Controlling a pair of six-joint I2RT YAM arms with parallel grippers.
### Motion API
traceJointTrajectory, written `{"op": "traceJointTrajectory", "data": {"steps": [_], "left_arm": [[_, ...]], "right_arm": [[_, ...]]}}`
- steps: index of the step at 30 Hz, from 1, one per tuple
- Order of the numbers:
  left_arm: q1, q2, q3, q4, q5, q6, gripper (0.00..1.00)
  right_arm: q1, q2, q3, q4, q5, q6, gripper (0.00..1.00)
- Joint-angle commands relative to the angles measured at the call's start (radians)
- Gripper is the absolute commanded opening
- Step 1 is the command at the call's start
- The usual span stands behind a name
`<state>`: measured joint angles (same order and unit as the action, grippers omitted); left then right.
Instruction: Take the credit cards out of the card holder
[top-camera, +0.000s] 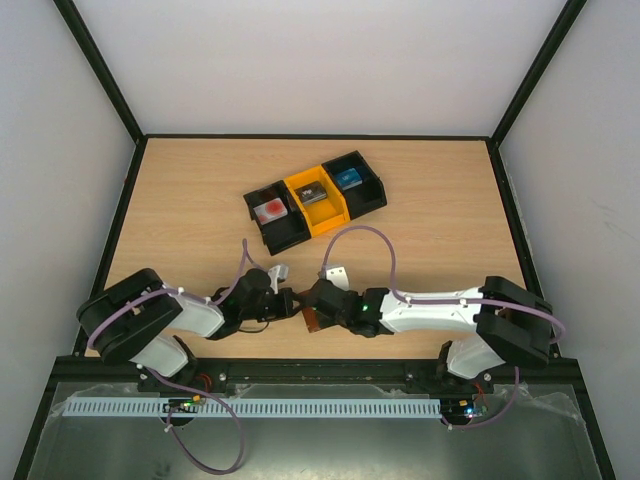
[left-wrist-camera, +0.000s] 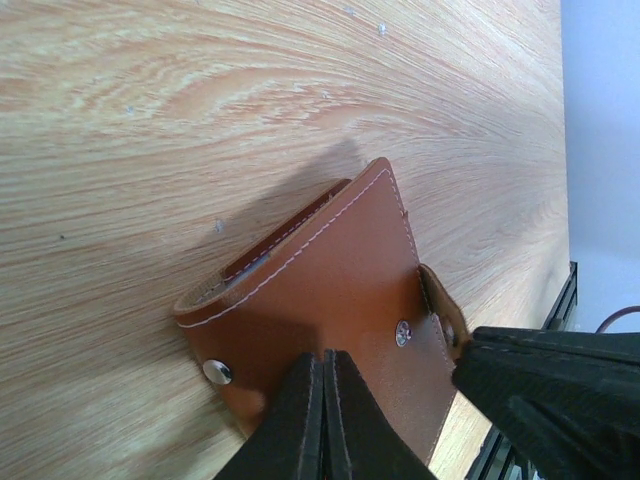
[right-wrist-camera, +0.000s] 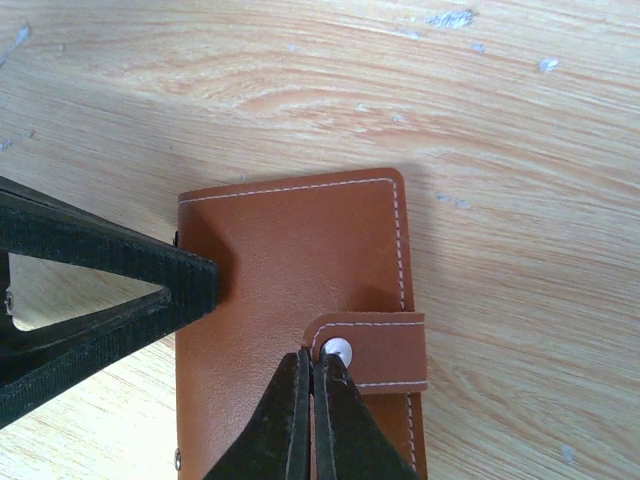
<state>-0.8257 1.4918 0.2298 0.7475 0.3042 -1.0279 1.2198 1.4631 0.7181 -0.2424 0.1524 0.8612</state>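
Observation:
The card holder (top-camera: 311, 319) (left-wrist-camera: 335, 285) would stay on the tabletop if the robot lifted its left gripper now, because the gripper's shut fingers only rest against the cover.
The brown leather card holder (right-wrist-camera: 290, 260) lies closed on the wooden table, with its strap tab (right-wrist-camera: 385, 350) unsnapped and lifted off the cover. It shows between the two wrists (top-camera: 313, 320) in the top view. My right gripper (right-wrist-camera: 312, 355) is shut, its tips pinching the free end of the strap tab beside the snap. My left gripper (left-wrist-camera: 323, 355) is shut with nothing between its fingers, and its tips rest on the holder's cover (left-wrist-camera: 340, 280) near the spine edge. The credit cards are hidden; the holder is closed.
A row of three plastic bins stands at mid-table. A black bin (top-camera: 272, 232) holds a red item, an orange bin (top-camera: 326, 216) a dark grey one, and another black bin (top-camera: 366, 196) a blue one. Dark frame rails border the table's edges.

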Motion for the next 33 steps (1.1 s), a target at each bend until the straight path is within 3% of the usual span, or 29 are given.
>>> {"op": "traceJointTrajectory", "data": {"steps": [1,15,23,29,33], "left_arm": [[-0.003,0.04,-0.01,-0.071,-0.047,0.033,0.03],[-0.005,-0.034,-0.023,-0.118,-0.043,0.03,0.04],[-0.012,-0.28,0.028,-0.396,-0.137,0.059,0.43],[-0.016,-0.479,0.063,-0.62,-0.223,0.105,0.65],[-0.016,-0.576,0.058,-0.658,-0.198,0.113,0.76]], "right_arm": [[0.006,-0.054,-0.023,-0.005,0.05,0.012,0.02],[0.006,-0.152,-0.086,-0.008,0.108,0.062,0.02],[0.006,-0.281,-0.156,0.09,0.039,0.106,0.02],[0.006,-0.419,-0.224,0.228,-0.014,0.157,0.02],[0.006,-0.461,-0.255,0.312,-0.058,0.186,0.02]]}}
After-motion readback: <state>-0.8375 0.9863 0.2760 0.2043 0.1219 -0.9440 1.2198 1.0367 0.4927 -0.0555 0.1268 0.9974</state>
